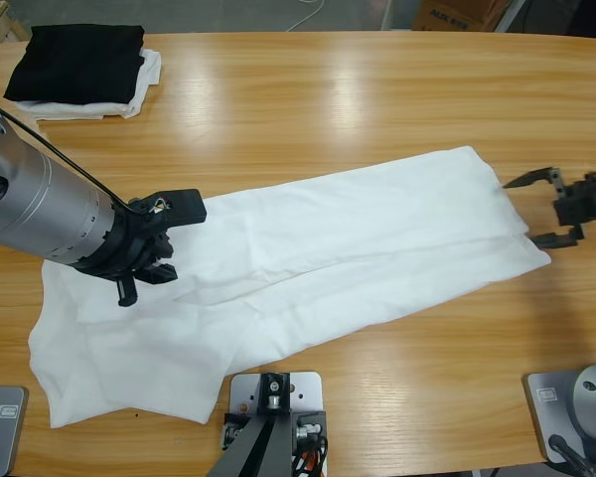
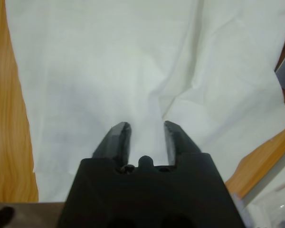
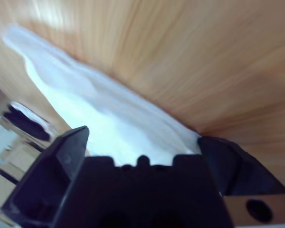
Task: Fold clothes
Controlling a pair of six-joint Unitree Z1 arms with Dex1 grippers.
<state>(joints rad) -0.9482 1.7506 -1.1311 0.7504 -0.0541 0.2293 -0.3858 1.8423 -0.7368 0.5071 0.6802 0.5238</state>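
I will next grab the shirt with my right gripper by its narrow end's edge (image 1: 521,221), because the rest of the shirt lies flat and slack (image 1: 318,263) in a long band.
The clothes are one large white T-shirt (image 1: 308,263) lying spread and creased in a long diagonal band across the table, wide at the lower left and narrow at the right. My left gripper (image 1: 139,270) hovers low over its left part. In the left wrist view my left gripper (image 2: 146,129) stands open by a narrow gap, with the white cloth (image 2: 133,71) filling the view beneath and a crease running up from the gap. My right gripper (image 1: 536,210) is wide open just off the shirt's right end. In the right wrist view that cloth edge (image 3: 109,123) lies between the spread jaws.
A folded black garment (image 1: 77,60) rests on a smaller folded white cloth (image 1: 139,91) at the table's far left corner. Bare wooden table (image 1: 358,99) stretches behind the shirt and along the front edge at the right.
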